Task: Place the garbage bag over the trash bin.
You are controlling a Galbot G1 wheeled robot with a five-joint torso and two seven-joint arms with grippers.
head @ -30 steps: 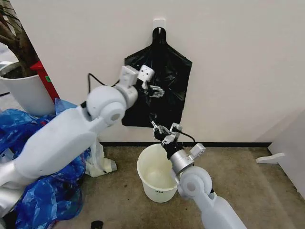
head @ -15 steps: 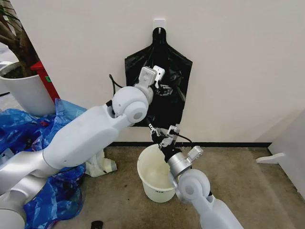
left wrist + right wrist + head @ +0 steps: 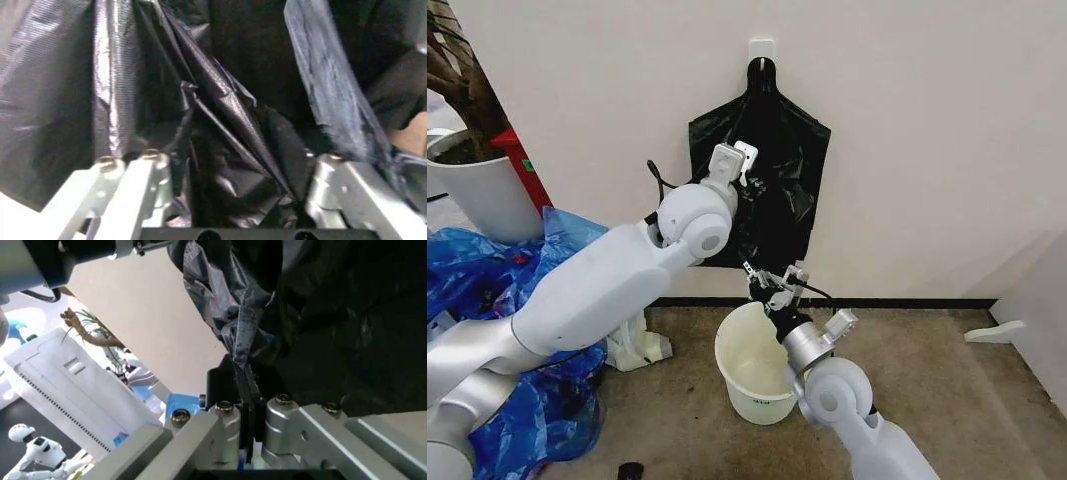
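My left gripper should next pinch the garbage bag by its raised, creased fold, as the film beside the fold hangs smooth and flat.
A flat black bundle hangs from a hook on the wall. My right gripper is at its lower edge, just above the trash bin, a cream-white bucket standing open on the floor. In the right wrist view that gripper is shut on a thin fold of the garbage bag, glossy black film. My left wrist is pressed against the middle of the bundle. In the left wrist view the left gripper is open, with wrinkled black film between its spread fingers.
Blue plastic bags are piled on the floor at the left, with a big white plant pot and a red object behind them. A crumpled white bag lies beside the bin. A white piece lies at the right.
My left arm moved slightly down and right toward the wall, and its gripper has pushed into the hanging black bundle. The right gripper stayed at the bundle's lower edge, shifting only slightly.
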